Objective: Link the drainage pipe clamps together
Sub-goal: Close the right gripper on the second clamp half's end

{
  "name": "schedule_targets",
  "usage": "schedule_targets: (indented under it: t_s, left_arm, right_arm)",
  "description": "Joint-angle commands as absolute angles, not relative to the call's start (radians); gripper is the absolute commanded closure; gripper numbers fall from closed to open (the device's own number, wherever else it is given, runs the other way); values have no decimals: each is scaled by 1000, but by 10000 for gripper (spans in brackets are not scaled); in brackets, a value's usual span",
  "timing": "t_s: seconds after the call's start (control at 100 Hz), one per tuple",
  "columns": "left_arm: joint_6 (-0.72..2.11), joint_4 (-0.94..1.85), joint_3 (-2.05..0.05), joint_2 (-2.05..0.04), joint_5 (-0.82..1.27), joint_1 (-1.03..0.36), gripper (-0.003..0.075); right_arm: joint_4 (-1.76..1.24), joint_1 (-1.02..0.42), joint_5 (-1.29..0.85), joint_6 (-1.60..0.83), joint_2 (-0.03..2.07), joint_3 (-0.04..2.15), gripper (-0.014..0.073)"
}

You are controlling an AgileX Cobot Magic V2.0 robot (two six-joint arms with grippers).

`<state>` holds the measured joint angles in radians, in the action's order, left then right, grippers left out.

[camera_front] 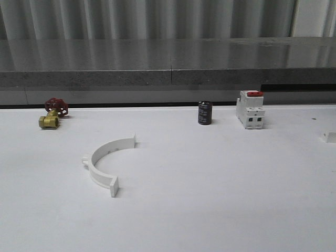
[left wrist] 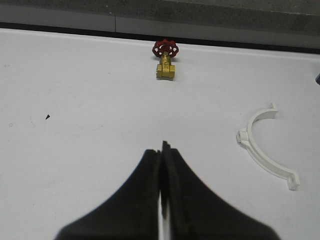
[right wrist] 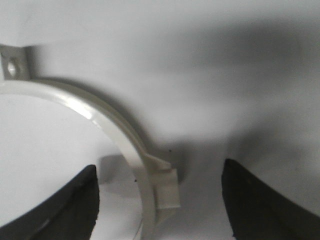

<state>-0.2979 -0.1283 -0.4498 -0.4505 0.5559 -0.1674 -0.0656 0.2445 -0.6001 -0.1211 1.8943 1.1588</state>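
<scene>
The white clamp's lug (right wrist: 166, 189) is between the right gripper's lowered fingers, near the table, so the right gripper should close on the lug now.
One white half-ring drainage pipe clamp (camera_front: 105, 157) lies flat on the white table, left of the middle, its open side facing right. The same clamp (left wrist: 264, 150) shows in the left wrist view, off to one side of my left gripper (left wrist: 163, 150), whose black fingers are pressed together with nothing between them. In the right wrist view a second white clamp (right wrist: 100, 114) lies close below the camera. My right gripper (right wrist: 160, 170) is open and straddles that clamp's outer lug (right wrist: 167, 192), with a wide gap to each finger.
A brass valve with a red handwheel (camera_front: 52, 113) sits at the back left. A black cylinder (camera_front: 205, 113) and a white breaker with a red top (camera_front: 250, 109) stand at the back. A small white piece (camera_front: 329, 137) shows at the right edge.
</scene>
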Motion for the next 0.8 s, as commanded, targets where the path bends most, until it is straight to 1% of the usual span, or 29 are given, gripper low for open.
schedule_targets:
  t_s: [0.0,0.1,0.17,0.18,0.24,0.25,0.42,0.53,0.62,0.79]
  left_arm:
    - [-296,-133,-477,-455,481,-166,741]
    - [-296,-133,-477,-455,481,-166,741]
    - [-296,-133,-477,-455,481,-166,741]
    - [-296,-133,-477,-455,481,-166,741]
    - [-296,-133,-477,-455,481,-166,741]
    - [-296,-133,-477,-455,481,-166,741]
    - [-296,-133,-477,-455,481,-166,741]
    - [-296,-133,-477,-455,481,-166,741]
    - [-296,-133,-477,-455,481,-166,741]
    - [-296,-133,-477,-455,481,-166,741]
  right_arm:
    - [-73,248,-577,-132,1851,1189,76]
    - [-73,248,-577,-132,1852,1189,79]
    - [-75,248,-578,-132,1852,1189,121]
    - [-78,248,-578,-132,1852,1189,141]
    - [-86,248,-580,-132,1852,1189,192]
    - [-90,248,-580,-132,1852,1189,215]
    - [-107,248,-577,-132,1852,1189,393]
    - [-107,248,-578,-132,1852,1189,472]
    - [-107,248,-578,-132,1852,1189,499]
    - [-107,249,-586,-132,1852,1189,501]
